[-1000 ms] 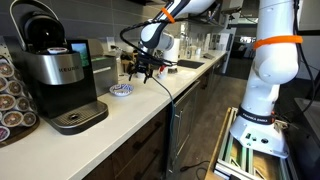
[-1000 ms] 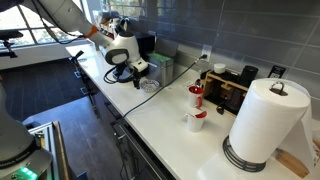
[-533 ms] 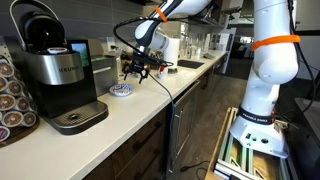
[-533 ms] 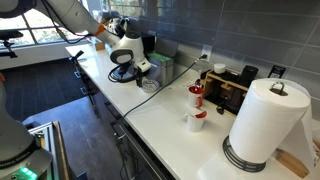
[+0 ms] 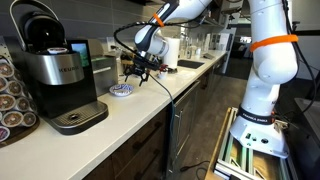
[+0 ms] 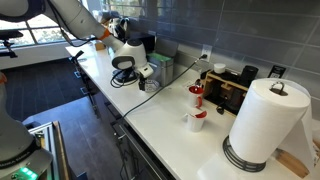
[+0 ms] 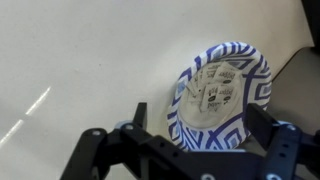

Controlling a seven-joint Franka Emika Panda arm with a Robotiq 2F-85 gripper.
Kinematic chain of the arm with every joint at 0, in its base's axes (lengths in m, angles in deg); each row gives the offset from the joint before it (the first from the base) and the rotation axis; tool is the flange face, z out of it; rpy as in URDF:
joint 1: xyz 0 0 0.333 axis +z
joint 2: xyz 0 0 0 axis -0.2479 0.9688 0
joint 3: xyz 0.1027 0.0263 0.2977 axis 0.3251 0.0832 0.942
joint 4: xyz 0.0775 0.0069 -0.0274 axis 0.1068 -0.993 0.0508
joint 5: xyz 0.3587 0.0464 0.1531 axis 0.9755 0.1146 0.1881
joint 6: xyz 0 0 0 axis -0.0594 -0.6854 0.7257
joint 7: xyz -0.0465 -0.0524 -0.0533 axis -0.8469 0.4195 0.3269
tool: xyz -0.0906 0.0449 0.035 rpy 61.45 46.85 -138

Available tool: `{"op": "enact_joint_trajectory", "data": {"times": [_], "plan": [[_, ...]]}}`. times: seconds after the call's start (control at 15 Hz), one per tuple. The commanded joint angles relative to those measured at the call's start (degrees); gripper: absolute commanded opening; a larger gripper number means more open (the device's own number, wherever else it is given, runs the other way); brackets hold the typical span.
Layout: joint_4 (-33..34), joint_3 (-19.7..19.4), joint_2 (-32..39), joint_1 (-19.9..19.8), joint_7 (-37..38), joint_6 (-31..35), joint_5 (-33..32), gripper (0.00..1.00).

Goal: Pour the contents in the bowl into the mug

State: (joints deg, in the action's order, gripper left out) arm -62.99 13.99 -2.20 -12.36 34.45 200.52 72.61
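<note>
My open fingers are above the bowl (image 7: 222, 95) in an exterior view, so my gripper should lower before closing on the bowl's rim.
The small white bowl (image 7: 222, 95) with blue patterning sits on the white counter and holds small pieces. It also shows in both exterior views (image 5: 122, 90) (image 6: 149, 86). My gripper (image 7: 200, 125) is open, with its fingers still above the bowl and not yet around its rim. In the exterior views the gripper (image 5: 137, 72) (image 6: 126, 64) hangs just above and beside the bowl. Two white mugs with red (image 6: 197, 121) stand further along the counter.
A black and silver coffee machine (image 5: 55, 70) stands near the bowl, with a pod rack (image 5: 10, 95) beside it. A tall paper-towel roll (image 6: 265, 120) and a dark appliance (image 6: 235, 88) stand past the mugs. A cable (image 5: 160, 85) trails over the counter edge.
The arm has moved the gripper along the counter and closer over the bowl. The bowl and the mugs have not moved.
</note>
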Motion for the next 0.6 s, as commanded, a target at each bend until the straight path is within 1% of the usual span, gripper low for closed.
{"op": "enact_joint_trajectory", "data": {"times": [0.0, 0.2, 0.27, 0.4, 0.53], "plan": [[1.36, 1.86, 3.41, -1.65, -3.68, 4.55, 5.82, 1.00], [1.93, 2.97, 4.87, -2.74, -5.74, 6.44, 8.82, 1.00], [2.30, 3.21, 5.29, -2.85, -6.29, 6.51, 9.38, 0.80], [2.93, 3.52, 5.99, -3.11, -7.51, 6.54, 10.37, 0.66], [3.47, 3.57, 6.51, -3.11, -8.12, 6.37, 10.90, 0.49]]}}
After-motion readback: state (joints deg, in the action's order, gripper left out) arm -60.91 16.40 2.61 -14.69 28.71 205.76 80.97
